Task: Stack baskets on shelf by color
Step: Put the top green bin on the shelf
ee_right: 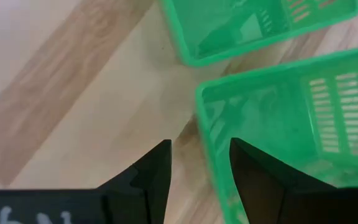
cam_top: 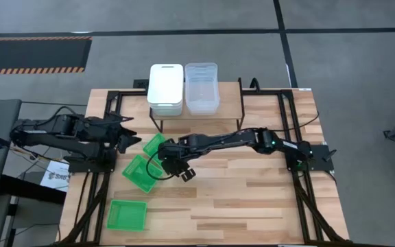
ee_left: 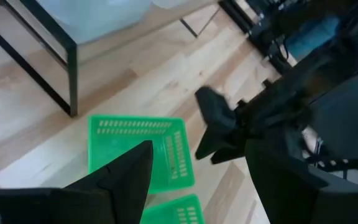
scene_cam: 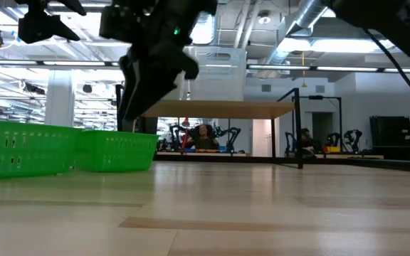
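Note:
The right gripper grabs the green basket by its rim [ee_right: 208, 140] next, to start a green stack on the shelf.
Three green baskets lie on the table at left: one far [cam_top: 154, 145], one in the middle [cam_top: 138, 171], one near [cam_top: 127, 214]. A white stack [cam_top: 165, 89] and a clear stack [cam_top: 201, 87] rest on the shelf [cam_top: 228, 92]. My right gripper [ee_right: 199, 155] hangs open just above the far green basket [ee_right: 278, 118], its fingers standing either side of that basket's end wall without touching it. In the low view it [scene_cam: 137, 99] is clear of the table. My left gripper [cam_top: 125, 134] is open, raised at the table's left, near the far green basket [ee_left: 135, 149].
The shelf's thin black legs [ee_left: 70, 74] stand just beyond the far green basket. Black frame rails [cam_top: 108, 116] run along the table's left and right sides. Bare wood lies at the table's middle and near right [cam_top: 252, 199].

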`<state>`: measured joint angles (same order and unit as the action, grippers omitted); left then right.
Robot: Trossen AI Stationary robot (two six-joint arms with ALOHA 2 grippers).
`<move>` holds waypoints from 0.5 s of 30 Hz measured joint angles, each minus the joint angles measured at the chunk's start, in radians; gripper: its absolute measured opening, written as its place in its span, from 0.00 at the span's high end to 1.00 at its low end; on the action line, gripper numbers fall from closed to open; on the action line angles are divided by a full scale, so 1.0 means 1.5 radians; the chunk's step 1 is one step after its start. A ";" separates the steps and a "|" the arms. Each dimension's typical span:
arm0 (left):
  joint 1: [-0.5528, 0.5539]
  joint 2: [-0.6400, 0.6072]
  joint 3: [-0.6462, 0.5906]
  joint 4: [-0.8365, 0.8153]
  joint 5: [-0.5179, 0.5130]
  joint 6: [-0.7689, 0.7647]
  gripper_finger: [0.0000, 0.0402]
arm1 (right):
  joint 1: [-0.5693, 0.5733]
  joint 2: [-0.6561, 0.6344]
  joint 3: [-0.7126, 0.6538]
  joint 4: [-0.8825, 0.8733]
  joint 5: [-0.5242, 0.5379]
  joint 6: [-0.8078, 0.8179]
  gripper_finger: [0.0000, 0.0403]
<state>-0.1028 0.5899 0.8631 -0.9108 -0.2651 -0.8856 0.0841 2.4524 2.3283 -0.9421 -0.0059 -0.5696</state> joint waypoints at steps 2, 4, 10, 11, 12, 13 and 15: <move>0.000 -0.004 0.000 0.000 -0.009 0.000 0.39 | -0.006 0.014 0.000 0.015 0.000 -0.015 0.54; 0.000 -0.003 0.000 0.000 -0.017 0.000 0.39 | -0.012 0.025 0.000 0.008 0.001 -0.021 0.55; 0.000 -0.004 0.000 0.000 -0.042 -0.008 0.39 | -0.031 0.053 0.003 0.015 0.002 -0.026 0.56; 0.000 -0.004 0.000 0.000 -0.043 -0.011 0.39 | -0.034 0.057 0.002 0.011 0.003 -0.026 0.57; 0.000 -0.004 0.000 0.000 -0.043 -0.011 0.39 | -0.038 0.060 0.000 0.002 0.002 -0.020 0.57; 0.000 -0.004 0.000 0.000 -0.043 -0.011 0.39 | -0.041 0.062 -0.001 -0.011 0.003 -0.013 0.58; 0.000 -0.004 0.000 0.000 -0.043 -0.011 0.39 | -0.046 0.070 0.000 -0.003 -0.002 -0.002 0.61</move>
<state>-0.1028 0.5838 0.8631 -0.9104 -0.3294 -0.9028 0.0153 2.5576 2.3288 -0.9463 -0.0096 -0.5733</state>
